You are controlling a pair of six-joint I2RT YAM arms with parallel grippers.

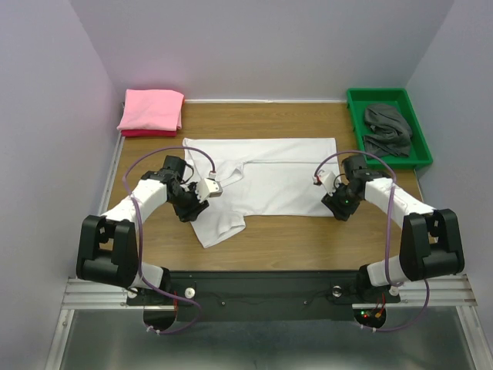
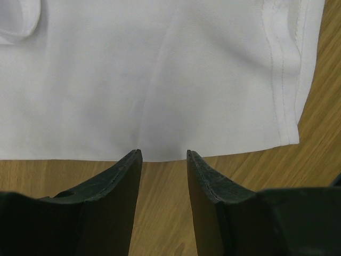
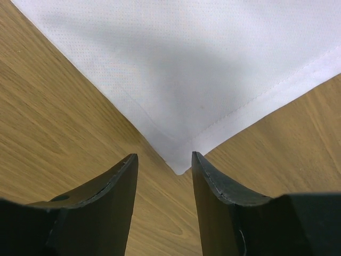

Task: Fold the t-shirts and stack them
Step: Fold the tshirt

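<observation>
The t-shirt's near side is to be folded over, so the left gripper next needs to grip the white t-shirt's left edge (image 1: 193, 222) (image 2: 164, 160) by the near sleeve, opposite the right gripper's hemmed corner of the t-shirt.
A white t-shirt (image 1: 266, 181) lies spread on the wooden table, partly folded, with a sleeve trailing toward the near left. My left gripper (image 1: 190, 208) is open at its left near edge. In the left wrist view the shirt's edge (image 2: 160, 106) lies just beyond the open gripper (image 2: 164, 156), with bare wood between the fingers. My right gripper (image 1: 340, 208) is open at the shirt's near right corner. In the right wrist view that hemmed corner (image 3: 181, 154) points in between the open gripper's tips (image 3: 162, 158). Neither gripper holds cloth.
A folded pink shirt (image 1: 152, 109) lies on a red one at the back left corner. A green tray (image 1: 412, 146) at the back right holds a crumpled dark grey shirt (image 1: 387, 127). Walls close in on three sides.
</observation>
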